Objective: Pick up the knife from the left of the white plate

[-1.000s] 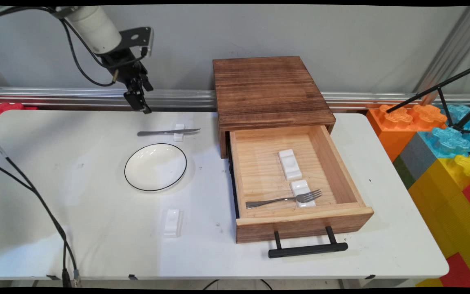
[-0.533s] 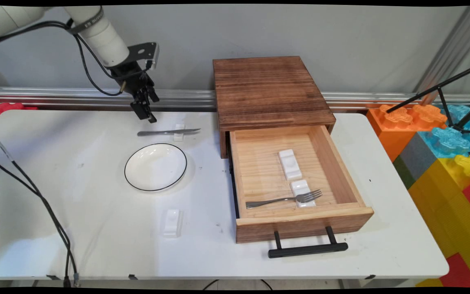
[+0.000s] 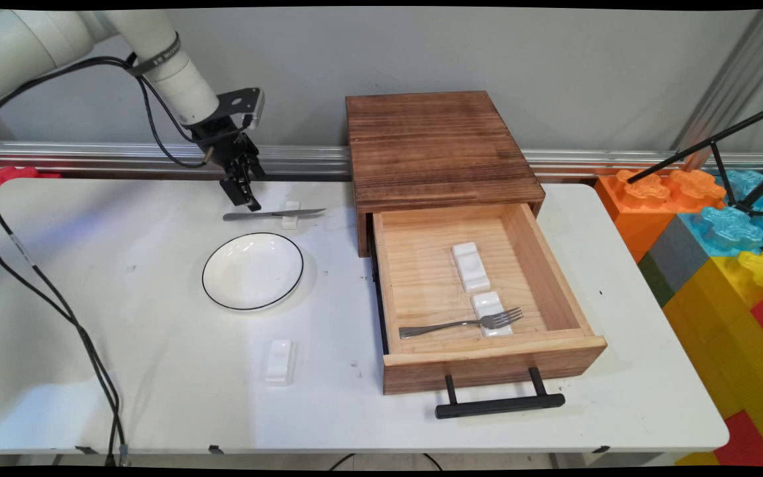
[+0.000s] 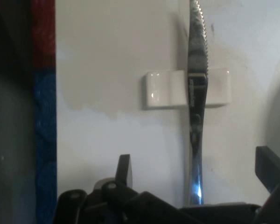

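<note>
My gripper takes hold of the steel table knife by its handle [image 3: 245, 215] next. Then my gripper moves the knife into the open drawer.
A metal knife [image 3: 272, 214] lies across a small white rest [image 3: 291, 213] on the white table [image 3: 123, 371], behind a white black-rimmed plate [image 3: 252, 270]. My gripper [image 3: 246, 199] hangs just above the knife's handle end and points down. In the hand view the knife [image 4: 196, 116] runs up the picture over the rest [image 4: 165, 88]. My gripper [image 4: 196, 172] is open, with one finger [image 4: 123, 169] on each side of the handle and nothing held.
A second white rest [image 3: 279, 361] lies in front of the plate. To the right, a wooden cabinet [image 3: 434, 146] has its drawer [image 3: 554, 278] pulled open, holding a fork [image 3: 461, 323] and two white rests [image 3: 469, 265]. Coloured foam blocks [image 3: 719, 252] stand past the table's right edge.
My gripper has come down and to the right, from above the table's back edge to just over the knife's handle. Nothing on the table has moved.
</note>
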Available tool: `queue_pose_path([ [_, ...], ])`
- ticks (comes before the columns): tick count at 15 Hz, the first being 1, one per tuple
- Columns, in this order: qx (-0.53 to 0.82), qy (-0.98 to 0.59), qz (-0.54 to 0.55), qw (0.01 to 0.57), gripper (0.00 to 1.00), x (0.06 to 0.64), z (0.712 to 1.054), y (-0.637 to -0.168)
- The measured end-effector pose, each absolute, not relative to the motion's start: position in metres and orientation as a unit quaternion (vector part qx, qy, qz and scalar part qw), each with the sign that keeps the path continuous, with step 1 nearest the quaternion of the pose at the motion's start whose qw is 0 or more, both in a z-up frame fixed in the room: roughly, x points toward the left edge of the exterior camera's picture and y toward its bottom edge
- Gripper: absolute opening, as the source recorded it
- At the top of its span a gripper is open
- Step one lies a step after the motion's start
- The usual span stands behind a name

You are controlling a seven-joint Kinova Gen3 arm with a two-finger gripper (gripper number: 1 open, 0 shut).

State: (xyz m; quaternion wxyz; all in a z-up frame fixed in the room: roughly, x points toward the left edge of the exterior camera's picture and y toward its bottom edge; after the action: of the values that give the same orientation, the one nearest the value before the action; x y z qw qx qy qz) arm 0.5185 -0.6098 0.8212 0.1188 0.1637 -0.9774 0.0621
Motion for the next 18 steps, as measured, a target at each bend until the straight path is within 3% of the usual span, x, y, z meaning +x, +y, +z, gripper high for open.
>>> queue_pose_path([
  [18, 0.145, -0.978, 0.048, 0.142, 1.0, 0.523, 0.779, -0.619],
])
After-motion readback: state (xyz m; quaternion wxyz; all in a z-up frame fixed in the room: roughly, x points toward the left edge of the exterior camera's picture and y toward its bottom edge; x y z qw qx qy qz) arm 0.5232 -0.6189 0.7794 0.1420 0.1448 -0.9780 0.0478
